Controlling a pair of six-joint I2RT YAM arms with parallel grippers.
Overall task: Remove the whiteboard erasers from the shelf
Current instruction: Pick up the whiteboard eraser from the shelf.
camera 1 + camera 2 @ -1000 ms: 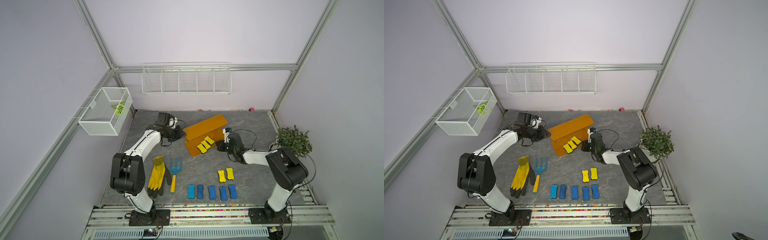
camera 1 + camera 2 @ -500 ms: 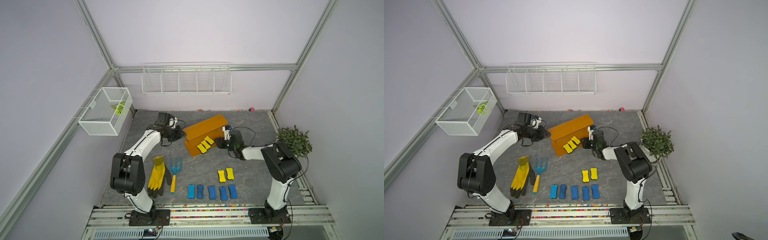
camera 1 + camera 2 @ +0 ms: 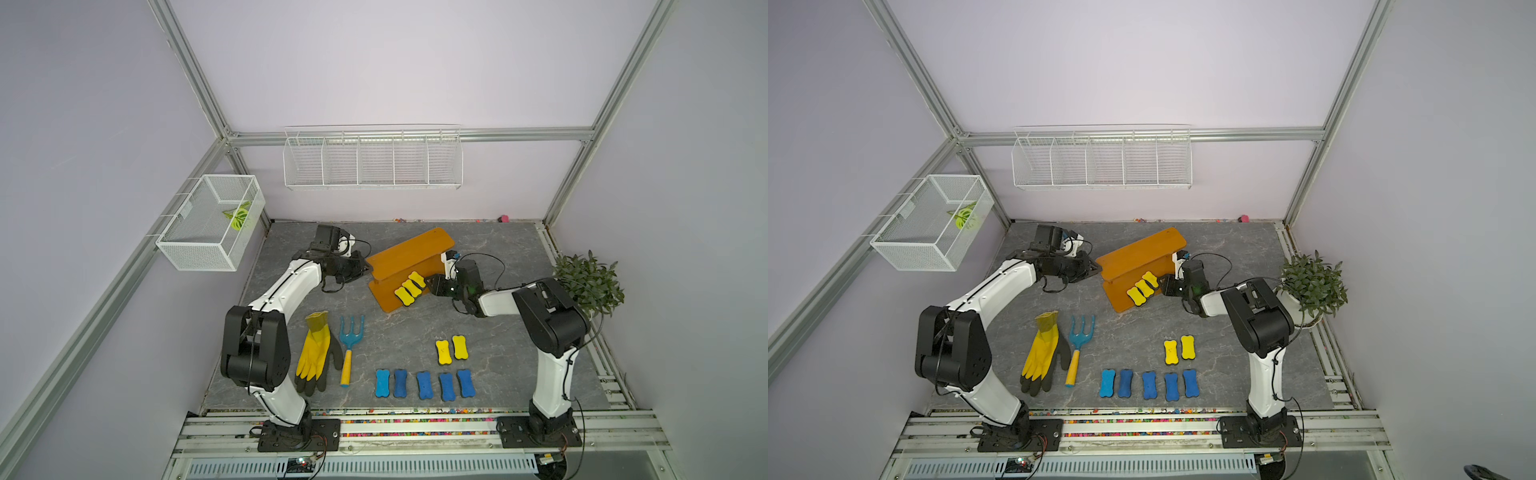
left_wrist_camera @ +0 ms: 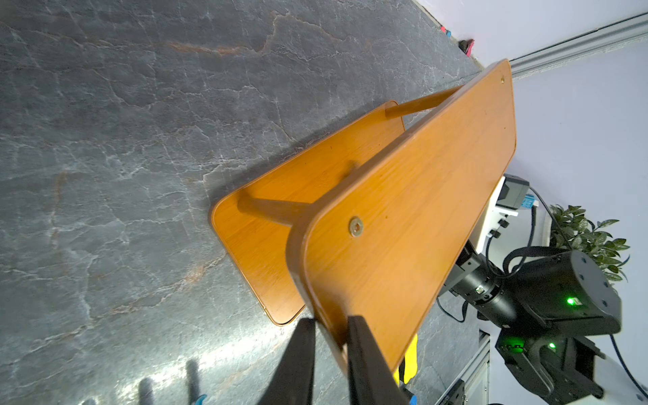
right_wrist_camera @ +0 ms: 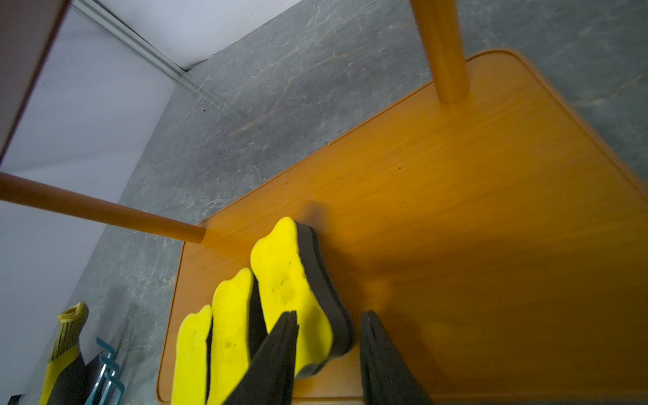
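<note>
My right gripper should next grab the nearest yellow eraser by its near end, on the side away from its neighbors. Then it can draw the eraser off the shelf (image 3: 409,251).
The orange-brown shelf (image 3: 409,251) (image 3: 1142,253) stands mid-table. Three yellow whiteboard erasers (image 3: 410,287) (image 3: 1143,286) lie side by side on its lower tier. My left gripper (image 4: 331,321) (image 3: 368,269) is shut on the left end edge of the shelf's upper board (image 4: 420,196). At the shelf's right end my right gripper (image 5: 329,315) (image 3: 432,284) is open, its jaws either side of the near end of the nearest yellow eraser (image 5: 291,280). One finger overlaps the eraser's yellow face and the other stands apart from it. Two yellow erasers (image 3: 451,350) and several blue ones (image 3: 424,383) lie on the table in front.
A yellow glove (image 3: 313,353) and a blue hand fork (image 3: 349,336) lie at front left. A potted plant (image 3: 588,282) stands at the right edge. A white wire rack (image 3: 372,160) hangs on the back wall and a mesh basket (image 3: 212,226) on the left wall.
My right gripper has opened and reached in over the lower tier to the nearest yellow eraser. The left gripper and the shelf have stayed put.
</note>
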